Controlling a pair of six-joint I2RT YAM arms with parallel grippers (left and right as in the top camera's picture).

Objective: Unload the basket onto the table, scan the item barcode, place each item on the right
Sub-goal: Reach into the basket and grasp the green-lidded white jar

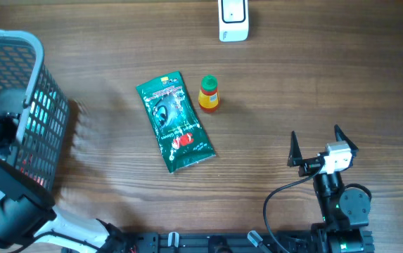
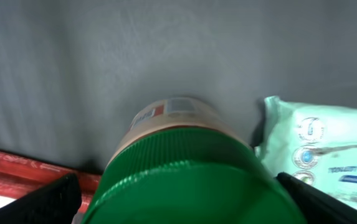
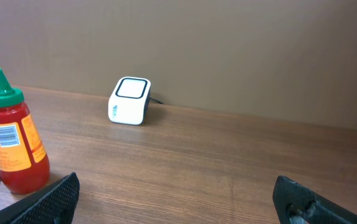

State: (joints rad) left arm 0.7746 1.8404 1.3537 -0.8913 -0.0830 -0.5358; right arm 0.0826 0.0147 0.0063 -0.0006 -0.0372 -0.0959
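Note:
The barcode needs to be scanned, and the label has to stay uncovered. My left gripper should next pick up the jar point(image 2: 184, 171) by opposite sides of its green lid.
My left gripper point(image 2: 178, 186) is down inside the grey basket point(image 1: 38, 53). Its jaws stand open on either side of the green lid of a jar point(image 2: 184, 171), the fingers point(image 2: 57, 199) just clear of it. A red packet point(image 2: 16, 174) lies to the jar's left and a mint-green wipes pack point(image 2: 328, 155) to its right. The white barcode scanner point(image 1: 233, 21) stands at the table's far edge. My right gripper point(image 1: 323, 144) hovers open and empty at the near right, facing the scanner point(image 3: 129, 101).
A green foil packet point(image 1: 175, 121) lies flat mid-table, with a small red sauce bottle point(image 1: 209, 93) with a green cap upright beside it. The bottle point(image 3: 13, 140) shows a barcode label in the right wrist view. The basket's bare grey floor shows behind the jar.

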